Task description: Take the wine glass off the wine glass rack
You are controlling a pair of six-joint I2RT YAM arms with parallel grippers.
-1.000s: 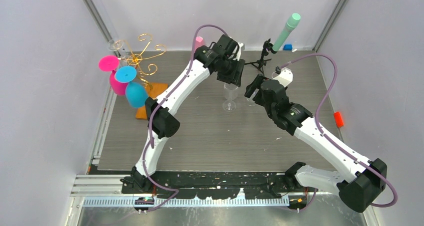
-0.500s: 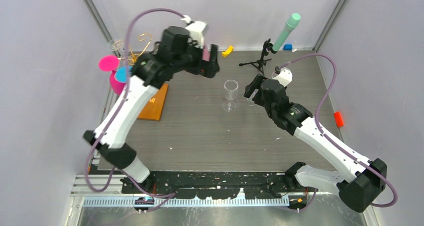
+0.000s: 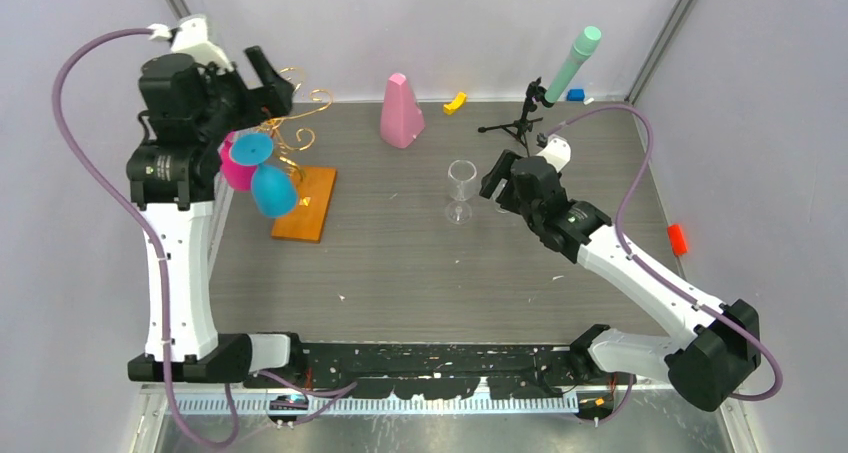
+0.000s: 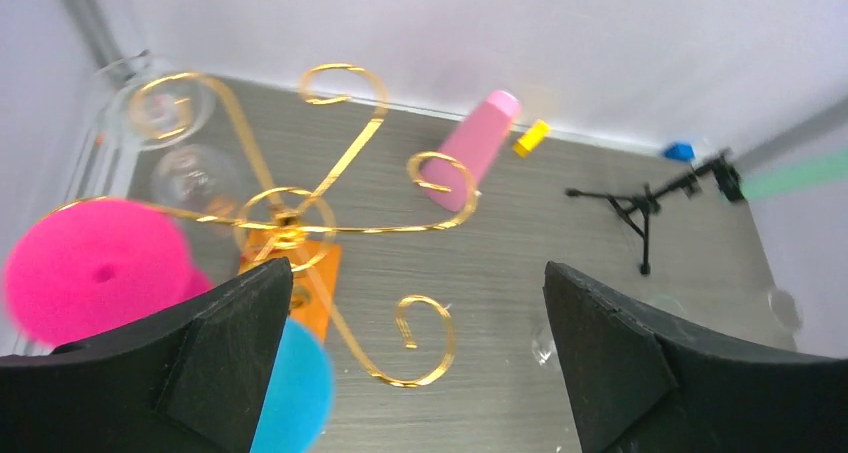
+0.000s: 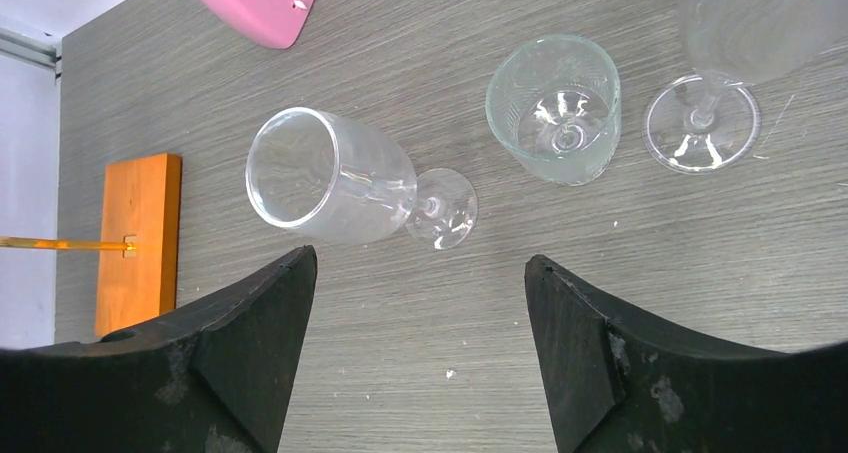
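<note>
The left gripper grabs the pink wine glass's foot by its outer edge next, which leaves stem and bowl free to slide off the wine glass rack (image 3: 293, 131).
The wine glass rack (image 3: 293, 131) is gold wire with spiral arms on an orange wooden base (image 3: 307, 205) at the left. A pink wine glass (image 3: 236, 169) and a blue wine glass (image 3: 272, 190) hang on it upside down. In the left wrist view the rack (image 4: 330, 198) also carries a clear wine glass (image 4: 170, 113) at its far left arm. My left gripper (image 3: 268, 83) is open and empty, high above the rack's top (image 4: 415, 363). My right gripper (image 3: 496, 179) is open and empty (image 5: 420, 373), next to a clear wine glass (image 3: 460, 187) standing on the table (image 5: 340, 188).
A clear tumbler (image 5: 555, 108) and another clear stemmed glass (image 5: 700, 123) stand by the right gripper. A pink cone (image 3: 400, 109), a yellow piece (image 3: 455, 101), a black tripod (image 3: 515, 125) with a mint tube (image 3: 573, 61) and a blue block (image 3: 575, 95) are at the back. A red block (image 3: 678, 238) lies right.
My left arm has left the clear wine glass standing mid-table, swung left and risen above the rack. My right arm has shifted slightly left.
</note>
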